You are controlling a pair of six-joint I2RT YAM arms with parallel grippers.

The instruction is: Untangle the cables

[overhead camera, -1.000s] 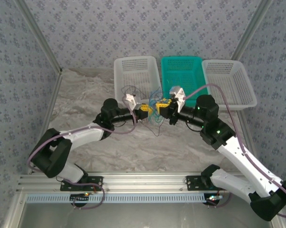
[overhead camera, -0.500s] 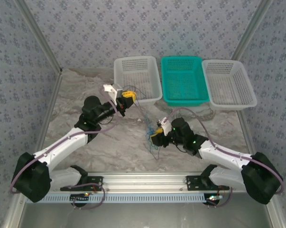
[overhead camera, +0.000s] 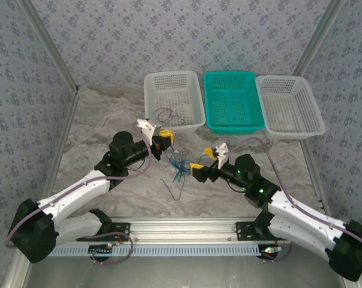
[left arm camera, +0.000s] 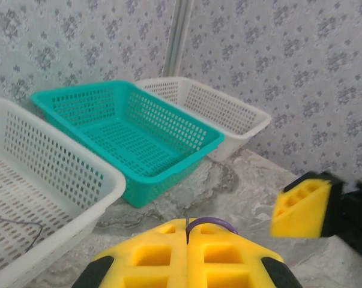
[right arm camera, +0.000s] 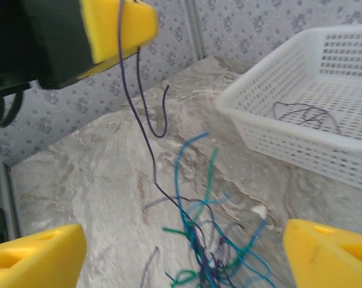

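Observation:
The right gripper takes hold of the wad of cables at its bunched middle [overhead camera: 181, 168] [right arm camera: 210, 261] next. That leaves cable ends free for my left gripper to untangle.
The cables [overhead camera: 179, 168] are a small wad of blue, teal and dark strands on the marble tabletop between my grippers. My left gripper [overhead camera: 164, 142] is shut, its yellow pads [left arm camera: 168, 252] pressed together on a dark purple cable [left arm camera: 212, 222] that loops out at the tips. In the right wrist view that strand [right arm camera: 146, 129] hangs from the left gripper [right arm camera: 111, 24] down into the wad [right arm camera: 220, 243]. My right gripper [overhead camera: 203, 161] is open just right of the wad, and its yellow fingers [right arm camera: 36, 255] stand wide on either side of it, holding nothing.
Three baskets line the back: a white one [overhead camera: 152, 99] with a loose dark cable [overhead camera: 165, 114] inside, a teal one [overhead camera: 230, 127] and another white one [overhead camera: 316, 117]. A single thin strand [overhead camera: 173, 191] trails toward the near edge. Patterned walls enclose the table.
The grippers pulled apart from the centre. My right gripper then opened and let go of the wad. The left gripper stays shut on its strand and has come back from the basket toward the wad.

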